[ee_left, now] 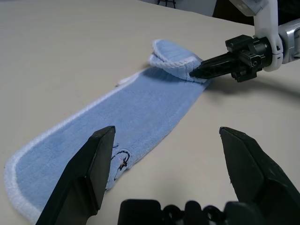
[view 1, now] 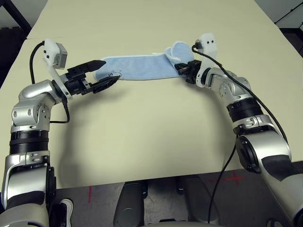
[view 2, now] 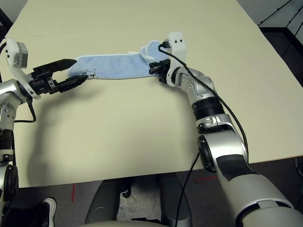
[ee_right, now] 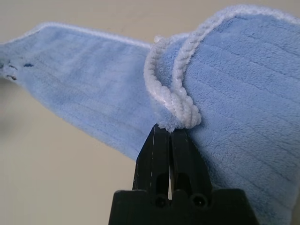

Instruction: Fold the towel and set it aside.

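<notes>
The towel's long strip (view 1: 142, 67) lies flat on the table. So my left gripper should next pinch the edge of its lettered end (view 1: 100, 77) to fold the towel.
The light blue towel (view 1: 137, 67) lies on the table as a long narrow strip with white edging, its right end curled up and over. My right gripper (view 1: 181, 69) is shut on that curled end, and its tips (ee_right: 169, 131) pinch the doubled white edging of the towel (ee_right: 243, 93). My left gripper (view 1: 110, 70) is open at the strip's left end, one finger on each side of the corner and just above it. In the left wrist view the left gripper (ee_left: 166, 140) stands wide over the towel (ee_left: 140, 103), with the right gripper (ee_left: 194, 73) at the far end.
The pale tabletop (view 1: 142, 127) spreads wide in front of and behind the towel. Its front edge runs close to my body, and dark floor lies beyond the far right corner (view 1: 293, 33). Black cables trail along both forearms.
</notes>
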